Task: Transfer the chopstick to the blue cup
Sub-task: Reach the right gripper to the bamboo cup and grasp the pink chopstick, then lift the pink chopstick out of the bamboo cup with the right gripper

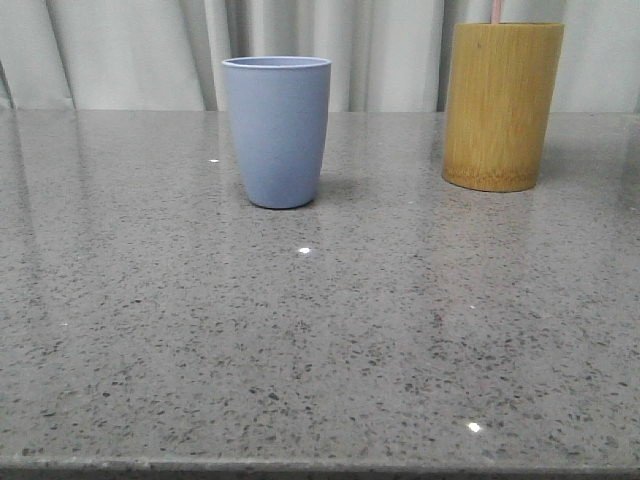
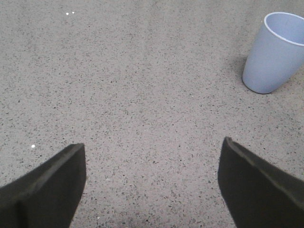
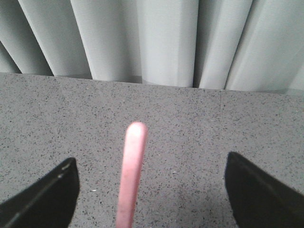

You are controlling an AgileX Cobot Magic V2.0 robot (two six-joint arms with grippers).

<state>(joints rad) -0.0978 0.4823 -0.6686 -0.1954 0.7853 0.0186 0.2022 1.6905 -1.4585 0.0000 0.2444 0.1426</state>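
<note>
The pink chopstick rises between my right gripper's fingers, above the bamboo holder (image 1: 500,105), so that gripper should close on it.
The blue cup (image 1: 277,130) stands upright at the back middle of the speckled table; the left wrist view catches the blue cup (image 2: 275,52) off to one side, far from the fingers. A pale-pink chopstick (image 1: 496,11) pokes up out of the bamboo holder (image 1: 500,105) at the back right. In the right wrist view the chopstick (image 3: 131,175) rises between the two dark fingers of my right gripper (image 3: 149,164), which stands open around it without touching. My left gripper (image 2: 153,147) is open over bare table, nothing between its fingers.
Grey pleated curtains (image 1: 380,50) hang behind the table's far edge. The speckled grey table top (image 1: 320,330) spreads wide in front of both cups. The front edge runs along the bottom of the front view.
</note>
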